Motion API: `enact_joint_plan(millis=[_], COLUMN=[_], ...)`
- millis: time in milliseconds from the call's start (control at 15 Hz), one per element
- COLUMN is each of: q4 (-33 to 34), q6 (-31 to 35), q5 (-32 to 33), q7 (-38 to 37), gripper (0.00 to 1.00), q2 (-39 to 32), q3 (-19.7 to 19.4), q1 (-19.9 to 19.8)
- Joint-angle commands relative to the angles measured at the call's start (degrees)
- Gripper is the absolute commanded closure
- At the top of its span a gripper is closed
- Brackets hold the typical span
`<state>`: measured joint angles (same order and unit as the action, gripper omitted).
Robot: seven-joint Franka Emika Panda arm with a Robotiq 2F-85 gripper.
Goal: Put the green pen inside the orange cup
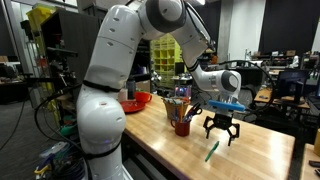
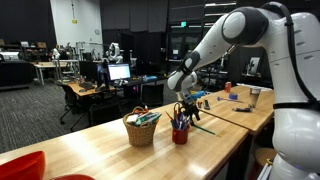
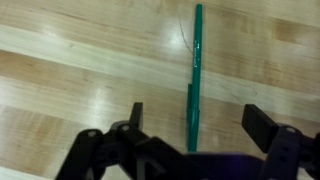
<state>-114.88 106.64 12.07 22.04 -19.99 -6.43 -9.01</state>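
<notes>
I need to close my gripper on the green pen's near end [image 1: 216,146] [image 3: 193,120]. My fingers are down at the tabletop in an exterior view, with that end between them.
The green pen [image 3: 194,75] lies flat on the wooden table; it also shows in an exterior view [image 1: 212,151]. My gripper [image 3: 198,125] hangs open above it, fingers either side of the pen's near end, not touching it. In the exterior views the gripper [image 1: 222,132] [image 2: 190,107] hovers just over the tabletop. The red cup [image 1: 181,126] [image 2: 180,134] stands upright beside the gripper with several pens sticking out of its top.
A wicker basket [image 2: 141,131] [image 1: 176,104] of pens stands near the cup. A red bowl [image 1: 137,101] sits further along the table. The table edge [image 1: 160,155] runs close to the pen. Desks and monitors fill the background.
</notes>
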Motion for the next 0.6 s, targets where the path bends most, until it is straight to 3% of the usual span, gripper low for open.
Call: enact_joint_plan(millis=[0,200,533], q4=[1.59,1.97,1.65], q6=[-0.08,-0.16,-0.13], q5=[0.45,0.27,0.73], q7=[-0.52,-0.32,-0.60], gripper=[0.22,0.39,0.77], q2=[-1.57,-2.22,-1.70], q3=[0.31,0.31,0.22], q1=[-0.42,-0.67,-0.56])
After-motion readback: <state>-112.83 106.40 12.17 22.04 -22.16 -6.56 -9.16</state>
